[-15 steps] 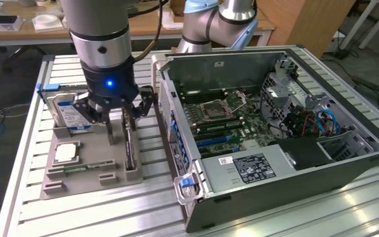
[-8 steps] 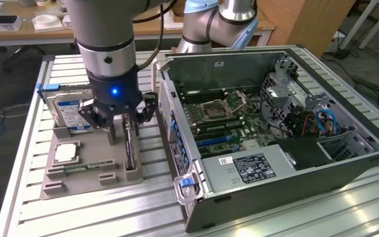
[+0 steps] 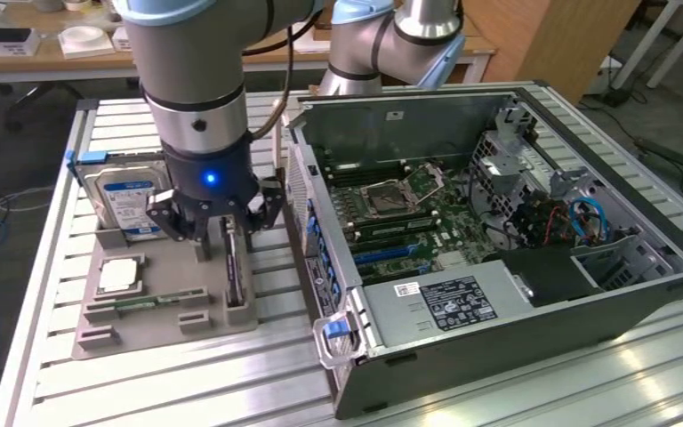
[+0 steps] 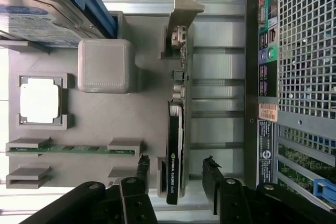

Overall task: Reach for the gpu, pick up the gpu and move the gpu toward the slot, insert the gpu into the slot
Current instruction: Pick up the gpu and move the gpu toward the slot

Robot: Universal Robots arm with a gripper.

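Observation:
It isn't time to close yet: my gripper's open fingers are above the GPU's top edge (image 4: pixel 175 150), over the grey holder (image 4: pixel 160 174). My gripper should go down first and then close on the GPU.
The gpu (image 3: pixel 234 267) is a thin black card standing on edge in a grey holder (image 3: pixel 164 331), its metal bracket (image 4: pixel 181 22) at the far end. My gripper (image 3: pixel 229 233) hangs just above it, open. In the wrist view the gpu (image 4: pixel 176 145) runs between my two black fingers (image 4: pixel 143 169), with a gap on each side of my gripper (image 4: pixel 176 160). The slot (image 3: pixel 387 253) is a long narrow strip on the green motherboard (image 3: pixel 437 218) inside the open computer case, to the exterior view's right.
On the grey holder also sit a silver hard drive (image 3: pixel 128 200) with a blue label, a square processor (image 3: pixel 120 276) and a slim green memory stick (image 3: pixel 140 304). The case wall (image 3: pixel 317 267) stands close beside the holder. A second arm (image 3: pixel 377 44) rises behind the case.

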